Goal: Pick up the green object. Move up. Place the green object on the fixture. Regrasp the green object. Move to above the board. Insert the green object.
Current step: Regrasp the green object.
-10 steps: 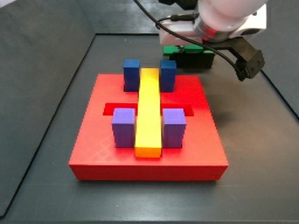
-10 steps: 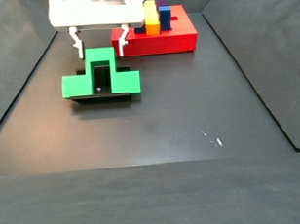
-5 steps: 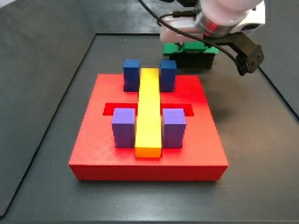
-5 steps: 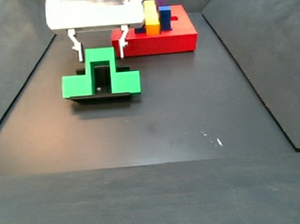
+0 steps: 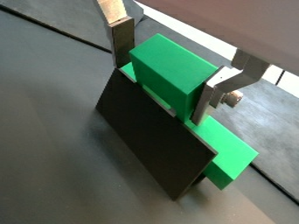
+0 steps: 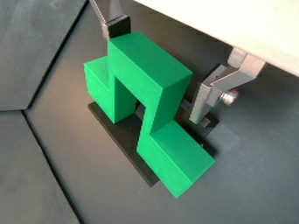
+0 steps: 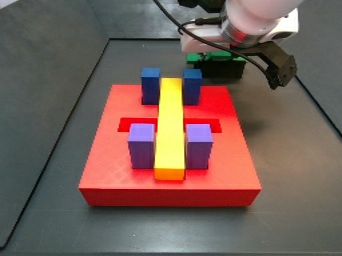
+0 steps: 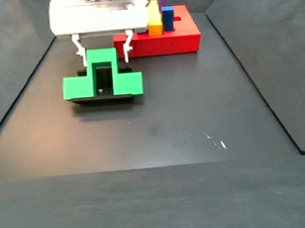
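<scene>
The black fixture is close against the arms of the green object, so my gripper will grab the object by its raised central block next.
The green object rests on the black fixture, its tall central block up and one arm hanging past the bracket. My gripper straddles that central block, open, with a gap showing at each finger. In a side view the gripper hangs over the green object, left of the red board. From the opposite side the green object lies behind the board, partly hidden by the arm.
The board carries a long yellow bar, two blue blocks and two purple blocks. Dark raised walls border the black floor. A cable hangs down across the front of the arm.
</scene>
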Robot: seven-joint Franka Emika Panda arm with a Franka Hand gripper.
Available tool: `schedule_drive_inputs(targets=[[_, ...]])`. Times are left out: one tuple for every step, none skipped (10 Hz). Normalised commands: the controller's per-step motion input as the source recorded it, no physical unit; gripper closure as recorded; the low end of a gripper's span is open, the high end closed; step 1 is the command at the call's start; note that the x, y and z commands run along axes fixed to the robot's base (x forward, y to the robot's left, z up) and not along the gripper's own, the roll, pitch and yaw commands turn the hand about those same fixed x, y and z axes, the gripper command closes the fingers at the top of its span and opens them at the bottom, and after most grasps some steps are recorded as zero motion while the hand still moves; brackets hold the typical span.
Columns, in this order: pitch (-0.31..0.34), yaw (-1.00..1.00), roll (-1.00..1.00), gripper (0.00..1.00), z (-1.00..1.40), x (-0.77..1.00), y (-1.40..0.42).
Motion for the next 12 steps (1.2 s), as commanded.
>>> schedule_drive_inputs(targets=[[0.069, 0.02, 0.00, 0.00, 0.00, 0.00, 0.00], [0.066, 0.00, 0.00, 0.00, -0.05, 0.00, 0.00], [0.023, 0.00, 0.09, 0.00, 0.00, 0.00, -0.05], [0.000, 0.02, 0.13, 0.00, -0.03, -0.02, -0.11], [0.000, 0.00, 0.00, 1.00, 0.00, 0.00, 0.00], [0.000, 0.00, 0.00, 1.00, 0.00, 0.00, 0.00], [0.000, 0.00, 0.00, 1.00, 0.00, 0.00, 0.00], [0.000, 0.00, 0.00, 1.00, 0.00, 0.00, 0.00], [0.000, 0.00, 0.00, 1.00, 0.00, 0.00, 0.00], [0.000, 0.00, 0.00, 1.00, 0.00, 0.00, 0.00], [0.000, 0.00, 0.00, 1.00, 0.00, 0.00, 0.00], [0.000, 0.00, 0.00, 1.00, 0.00, 0.00, 0.00]])
